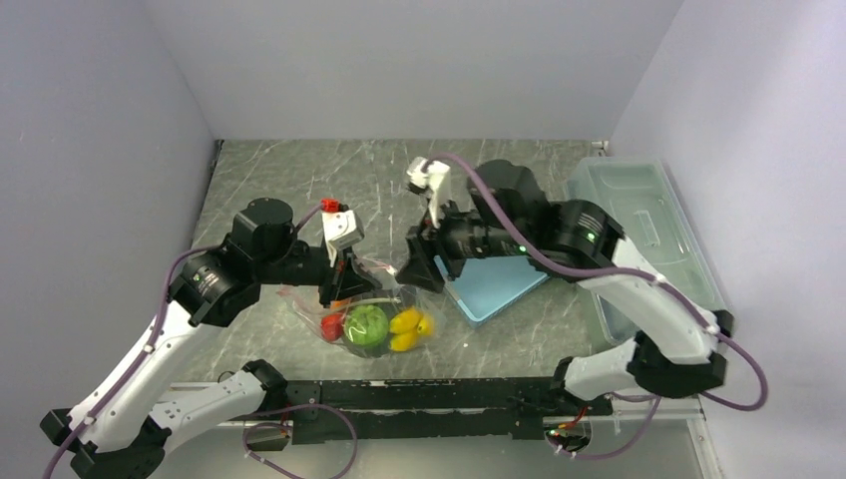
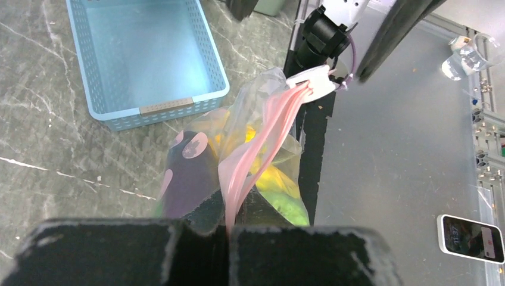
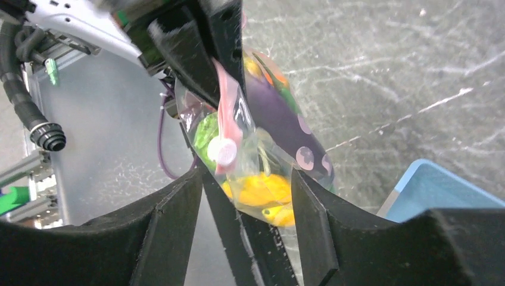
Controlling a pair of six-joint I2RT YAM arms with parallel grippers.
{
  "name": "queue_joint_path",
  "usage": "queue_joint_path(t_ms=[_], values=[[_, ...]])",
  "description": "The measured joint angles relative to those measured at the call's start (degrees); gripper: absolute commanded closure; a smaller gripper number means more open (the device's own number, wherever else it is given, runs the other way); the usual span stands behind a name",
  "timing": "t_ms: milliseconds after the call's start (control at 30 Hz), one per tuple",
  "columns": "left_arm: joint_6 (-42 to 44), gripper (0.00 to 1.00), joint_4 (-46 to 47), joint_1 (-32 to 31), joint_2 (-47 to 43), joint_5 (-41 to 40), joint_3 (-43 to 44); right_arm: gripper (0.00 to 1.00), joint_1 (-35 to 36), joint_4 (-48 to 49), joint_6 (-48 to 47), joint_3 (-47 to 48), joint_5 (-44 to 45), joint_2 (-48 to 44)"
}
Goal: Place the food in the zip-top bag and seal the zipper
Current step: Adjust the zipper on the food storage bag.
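I should next grab the pink zipper's end [image 1: 401, 296] [image 3: 224, 163] next to the white slider with my right gripper to seal the zipper, and the slider should stay free.
The clear zip-top bag [image 1: 371, 321] holds the food: yellow banana bunch [image 1: 409, 327], a round green vegetable [image 1: 365, 325], a red piece [image 1: 331, 325] and the dark purple eggplant [image 2: 187, 176]. My left gripper [image 1: 344, 282] is shut on the bag's pink zipper strip [image 2: 262, 140] and holds the mouth up; in its wrist view the jaws [image 2: 229, 226] pinch the strip's near end. A white slider [image 2: 314, 83] sits at the strip's far end. My right gripper [image 1: 419, 265] is open just right of the bag; its fingers [image 3: 247, 179] point at the strip's white slider end without closing.
The empty light-blue basket [image 1: 496, 286] lies right of the bag, under my right arm, and shows in the left wrist view [image 2: 149, 53]. A large clear lidded box [image 1: 643, 225] stands at the far right. A phone [image 2: 473, 237] lies past the table's front rail.
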Motion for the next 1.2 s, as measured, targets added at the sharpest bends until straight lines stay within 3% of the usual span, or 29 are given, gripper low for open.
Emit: queue_joint_path(t_ms=[300,600,1000,1200], values=[[-3.3,1.00,0.1,0.0,0.2,0.9,1.4,0.38,0.0,21.6,-7.1,-22.6,-2.6,-18.9],[-7.6,1.00,2.8,0.0,0.7,1.8,1.4,0.38,0.1,38.2,-15.2,-40.2,-4.5,-25.9],[-9.7,1.00,3.7,0.0,0.8,4.1,2.3,0.43,1.0,49.8,-22.3,-43.8,-4.5,-25.7],[-10.0,1.00,3.8,0.0,0.8,4.7,2.3,0.57,1.1,51.5,-23.0,-43.7,-5.4,-24.2]])
